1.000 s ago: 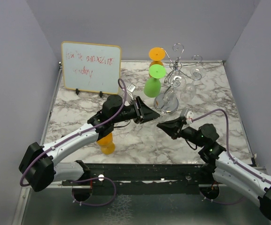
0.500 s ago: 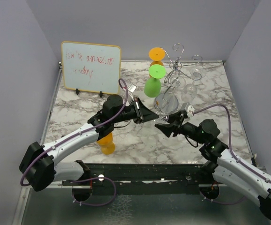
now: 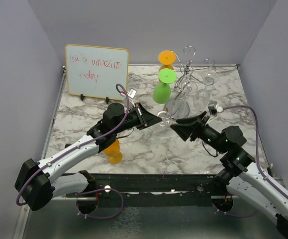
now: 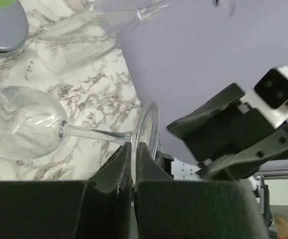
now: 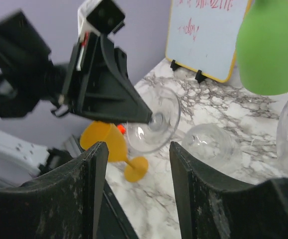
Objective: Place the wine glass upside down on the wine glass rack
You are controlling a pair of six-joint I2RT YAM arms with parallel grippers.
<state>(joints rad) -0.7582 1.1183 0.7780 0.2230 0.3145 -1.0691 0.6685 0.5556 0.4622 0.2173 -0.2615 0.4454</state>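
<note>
The right gripper grabs the clear wine glass by its foot's free rim (image 3: 168, 121) next, leaving the stem free to enter the rack (image 3: 188, 74).
A clear wine glass (image 4: 29, 122) lies sideways in the air, its bowl toward the rack. My left gripper (image 4: 134, 147) is shut on the rim of its round foot (image 4: 149, 130). From above, the glass (image 3: 164, 117) hangs at the tip of the left gripper (image 3: 157, 119), in front of the wine glass rack (image 3: 188, 74). My right gripper (image 3: 175, 126) stands open just right of the foot, touching nothing. Its wrist view faces the foot (image 5: 156, 122) between the open fingers (image 5: 96, 164), with the glass's bowl (image 5: 209, 144) beyond.
A green glass (image 3: 162, 89) and an orange one (image 3: 166, 57) hang upside down on the rack. Clear glasses (image 3: 203, 92) hang on its right side. Another orange glass (image 3: 113, 152) stands under the left arm. A whiteboard (image 3: 96, 71) stands at the back left.
The right gripper has let go of the clear glass, opened and moved up. The left gripper has shut on the glass's foot and shifted slightly left with it.
</note>
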